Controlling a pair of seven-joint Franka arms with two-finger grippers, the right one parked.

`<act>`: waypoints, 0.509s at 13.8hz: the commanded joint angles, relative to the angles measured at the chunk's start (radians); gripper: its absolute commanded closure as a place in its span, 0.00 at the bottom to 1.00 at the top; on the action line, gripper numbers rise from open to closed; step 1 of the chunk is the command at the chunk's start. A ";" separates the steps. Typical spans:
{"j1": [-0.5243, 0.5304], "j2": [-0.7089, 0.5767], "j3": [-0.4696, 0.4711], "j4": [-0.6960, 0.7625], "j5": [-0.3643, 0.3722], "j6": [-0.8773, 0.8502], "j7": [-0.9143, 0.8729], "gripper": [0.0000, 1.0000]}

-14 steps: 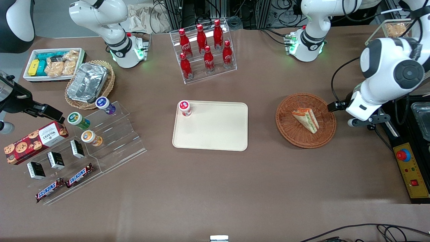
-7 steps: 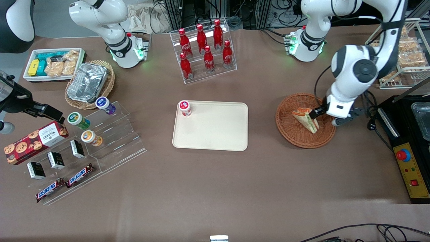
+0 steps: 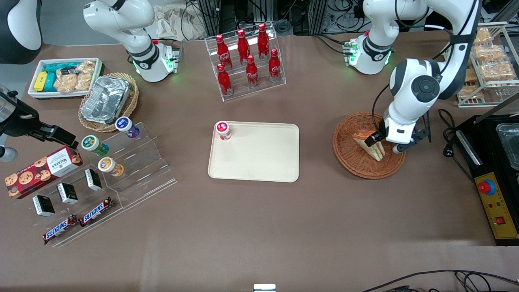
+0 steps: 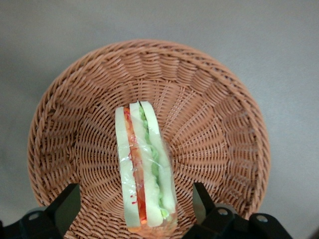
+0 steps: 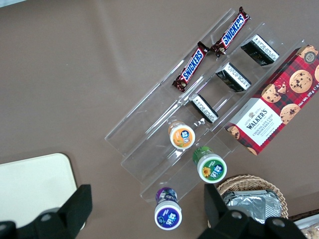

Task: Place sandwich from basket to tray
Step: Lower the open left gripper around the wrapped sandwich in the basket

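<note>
Next, my left gripper grabs the sandwich by its narrow end (image 4: 153,230). Then the sandwich goes from the basket onto the tray.
The sandwich (image 3: 369,142), a pale bread wedge with red, orange and green filling, lies in the reddish-brown wicker basket (image 3: 352,156) toward the working arm's end of the table. It also shows in the left wrist view (image 4: 144,169), standing on edge in the basket (image 4: 214,129). My left gripper (image 3: 382,145) hangs just above the sandwich, open, with one finger (image 4: 65,206) on each side of it and clear gaps between. The cream-beige tray (image 3: 259,158) lies mid-table, beside the basket.
A small red-lidded jar (image 3: 222,130) stands on the tray's corner. A clear rack of red bottles (image 3: 245,61) stands farther from the front camera than the tray. A wire rack of packaged snacks (image 3: 488,65) and a black control box (image 3: 496,202) sit at the working arm's end.
My left gripper has swung in from beside the basket's rim to above the sandwich and come lower. The sandwich and basket have not moved.
</note>
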State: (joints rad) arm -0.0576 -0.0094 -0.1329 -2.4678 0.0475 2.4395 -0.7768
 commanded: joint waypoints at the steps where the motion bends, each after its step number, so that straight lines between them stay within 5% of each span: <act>1: 0.001 -0.004 -0.001 -0.026 0.018 0.027 -0.033 0.00; 7: -0.019 0.034 -0.001 -0.022 0.018 0.029 -0.052 0.01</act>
State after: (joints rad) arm -0.0689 0.0162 -0.1338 -2.4853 0.0475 2.4469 -0.7986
